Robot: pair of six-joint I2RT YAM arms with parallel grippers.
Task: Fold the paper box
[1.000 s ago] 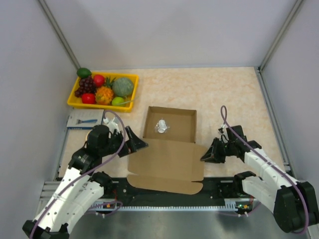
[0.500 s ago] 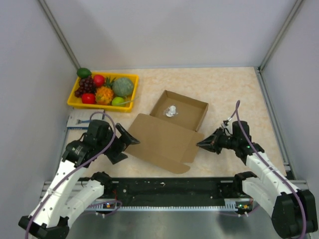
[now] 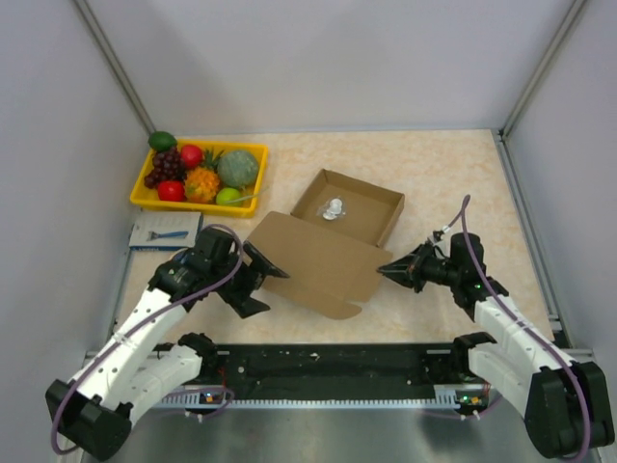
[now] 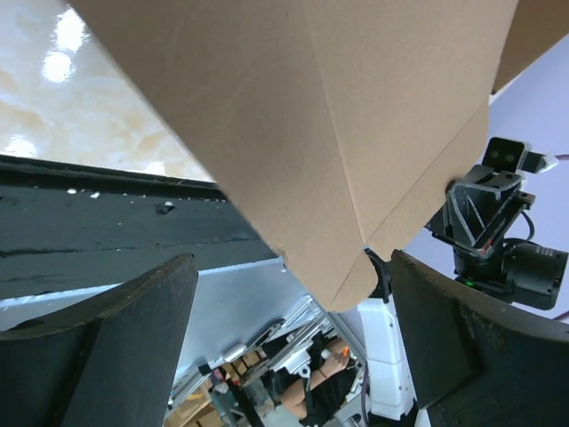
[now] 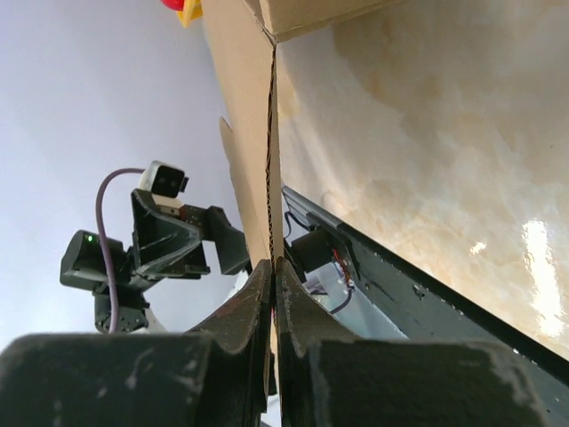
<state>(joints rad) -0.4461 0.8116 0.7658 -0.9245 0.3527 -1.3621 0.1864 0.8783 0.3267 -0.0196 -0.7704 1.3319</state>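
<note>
The lid needs to be folded over the tray, so my left gripper will next pinch the lid's thin free edge (image 4: 308,282), away from the tray.
The brown paper box (image 3: 359,193) sits at mid-table, turned at an angle, with a small white object (image 3: 334,209) in its tray. Its big lid flap (image 3: 313,262) is raised off the table and tilts toward the near edge. My right gripper (image 3: 389,271) is shut on the lid's right edge; in the right wrist view its fingers (image 5: 258,294) pinch the thin cardboard (image 5: 242,133). My left gripper (image 3: 265,287) is open at the lid's left side. In the left wrist view the lid's upper face shows ahead of the spread fingers (image 4: 107,347), its rounded corner between them.
A yellow tray (image 3: 145,200) of fruit stands at the far left, with a small blue-white packet (image 3: 164,231) just in front of it. A black rail (image 3: 328,362) runs along the near edge. Grey walls close in the left, right and back sides.
The box has been turned and moved away from the near edge, and its lid now stands higher. My left gripper has barely moved, and is at the lid's left edge with one finger above it. The right gripper keeps its hold.
</note>
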